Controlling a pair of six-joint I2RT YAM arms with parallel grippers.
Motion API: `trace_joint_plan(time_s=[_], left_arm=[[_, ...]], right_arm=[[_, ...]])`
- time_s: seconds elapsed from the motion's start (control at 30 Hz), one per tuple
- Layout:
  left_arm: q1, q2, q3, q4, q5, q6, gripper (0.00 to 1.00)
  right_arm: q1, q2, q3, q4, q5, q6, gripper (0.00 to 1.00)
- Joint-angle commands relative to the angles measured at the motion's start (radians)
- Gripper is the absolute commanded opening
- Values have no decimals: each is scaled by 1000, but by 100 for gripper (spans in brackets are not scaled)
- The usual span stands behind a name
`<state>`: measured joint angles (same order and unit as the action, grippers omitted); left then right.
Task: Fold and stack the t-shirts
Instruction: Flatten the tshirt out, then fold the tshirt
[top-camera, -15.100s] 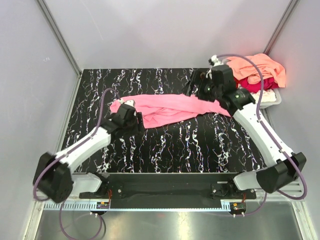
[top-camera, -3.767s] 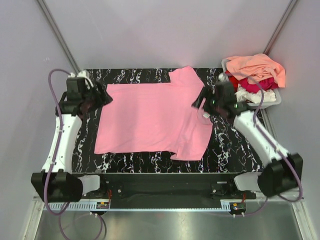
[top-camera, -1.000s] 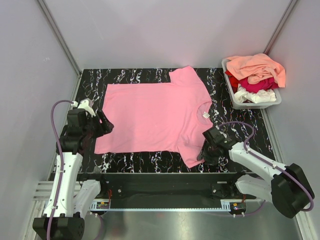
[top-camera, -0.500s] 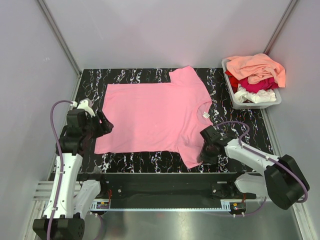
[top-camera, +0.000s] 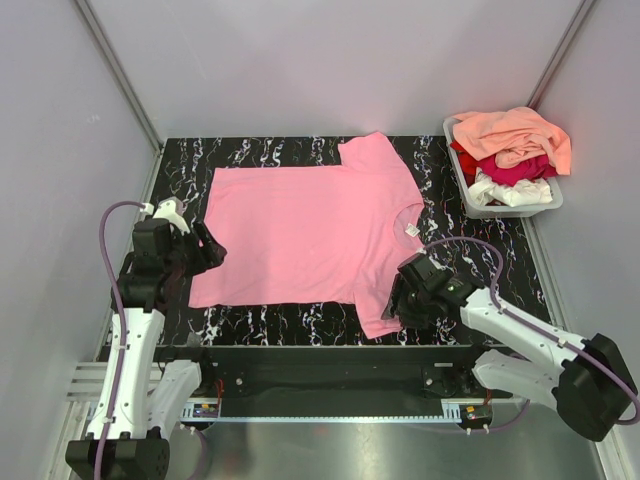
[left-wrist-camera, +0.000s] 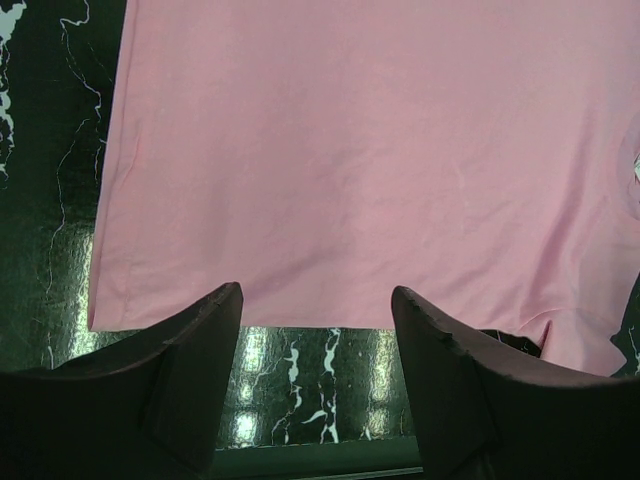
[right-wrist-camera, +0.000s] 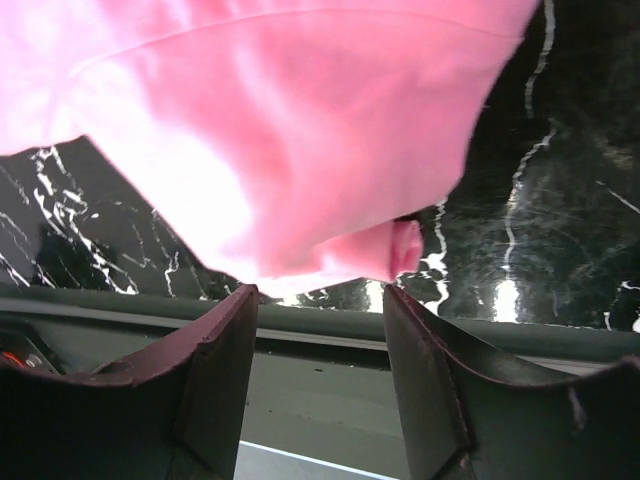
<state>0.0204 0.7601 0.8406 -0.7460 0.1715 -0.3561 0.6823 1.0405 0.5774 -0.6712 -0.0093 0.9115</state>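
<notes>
My right gripper is to grip the rumpled edge of its near sleeve (top-camera: 384, 330) next, to fold the sleeve side of the pink t-shirt (top-camera: 300, 225) inward.
A bubblegum pink t-shirt (top-camera: 300, 225) lies spread flat on the black marble table (top-camera: 280, 320), with its white neck label (top-camera: 411, 231) to the right. My left gripper (top-camera: 207, 255) is open and empty, above the shirt, to the right of its near hem corner. In the left wrist view its fingertips reach over the shirt's near edge. My right gripper (top-camera: 393, 303) is open at the near sleeve. In the right wrist view it (right-wrist-camera: 320, 295) has the sleeve's rumpled edge (right-wrist-camera: 405, 250) just beyond the fingertips, with nothing held.
A grey tub (top-camera: 505, 211) at the back right holds a peach-orange tee (top-camera: 515, 135), a crimson tee (top-camera: 520, 170) and a white tee (top-camera: 505, 190). The table's front edge (right-wrist-camera: 500, 335) runs right under my right gripper. Grey walls enclose the table.
My right gripper has come down from the back of the table to the near sleeve, and the shirt has gone from crumpled to spread flat. The left arm has moved up and to the left.
</notes>
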Motion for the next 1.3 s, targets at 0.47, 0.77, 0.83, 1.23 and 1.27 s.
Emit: trace_joint_plan(time_s=[0.47, 0.77, 0.83, 1.23, 1.27], left_arm=[[0, -13, -6, 45, -10, 2, 66], [0, -7, -8, 46, -6, 3, 66], [0, -7, -6, 45, -6, 2, 66], [0, 1, -6, 42, -10, 0, 66], [0, 8, -3, 40, -15, -1, 66]], right_arm=[[109, 187, 12, 104, 26, 21, 60], [109, 257, 18, 65, 80, 35, 52], [111, 268, 19, 55, 92, 32, 49], [109, 348, 27, 79, 84, -3, 0], [109, 334, 45, 61, 89, -9, 0]])
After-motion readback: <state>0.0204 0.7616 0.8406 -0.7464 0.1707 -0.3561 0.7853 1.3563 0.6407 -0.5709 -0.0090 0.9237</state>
